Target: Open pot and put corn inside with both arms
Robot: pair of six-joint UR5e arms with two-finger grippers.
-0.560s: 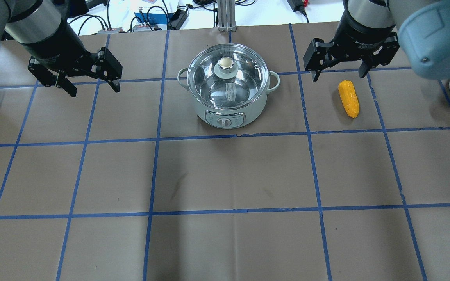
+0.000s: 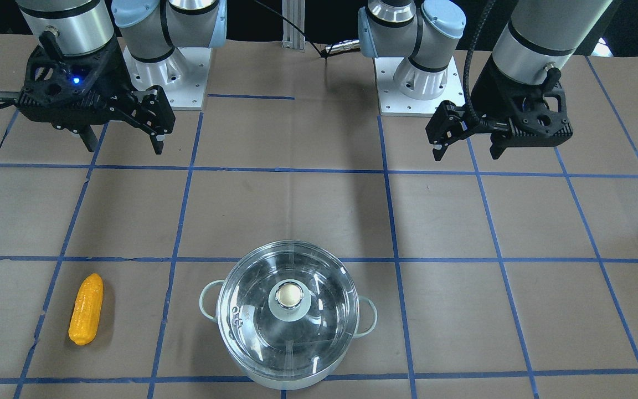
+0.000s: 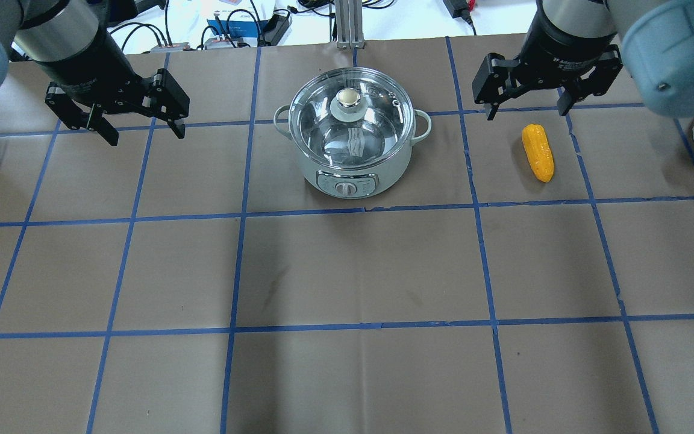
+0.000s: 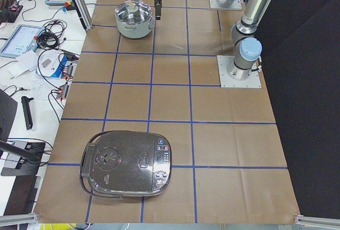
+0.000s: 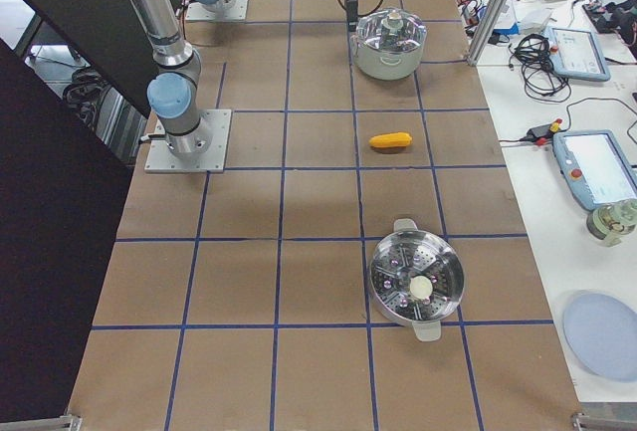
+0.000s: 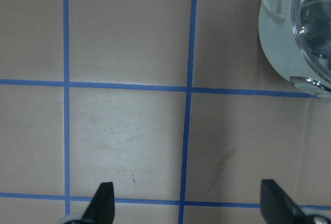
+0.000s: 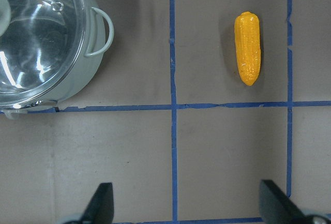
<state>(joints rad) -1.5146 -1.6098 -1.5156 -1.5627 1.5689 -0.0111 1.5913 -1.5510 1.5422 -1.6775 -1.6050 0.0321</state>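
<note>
My right gripper should next grip the corn to keep it level, and it should hold it across its middle (image 2: 87,310) (image 7: 247,48), because both ends of the slim corn reach well out.
The pot (image 3: 323,175) stands at the table's far middle, closed by its glass lid (image 3: 359,135) with a round knob (image 3: 348,98). The corn (image 3: 537,152) lies flat on the table to the pot's right. My left gripper (image 3: 145,135) hangs open and empty above the table, well left of the pot. My right gripper (image 3: 526,113) hangs open and empty on the near side of the corn. The right wrist view shows the corn (image 7: 247,48) and the pot (image 7: 88,74). The left wrist view shows the pot's edge (image 6: 279,48).
A black rice cooker (image 4: 127,162) sits at the table's left end. A steel steamer pot (image 5: 416,280) and a blue plate (image 5: 602,336) are at the right end. Cables and devices (image 3: 226,27) lie past the far edge. Blue tape lines grid the brown table cover.
Both grippers have shifted slightly toward the table's far edge and stay open. The pot and the corn have not moved.
</note>
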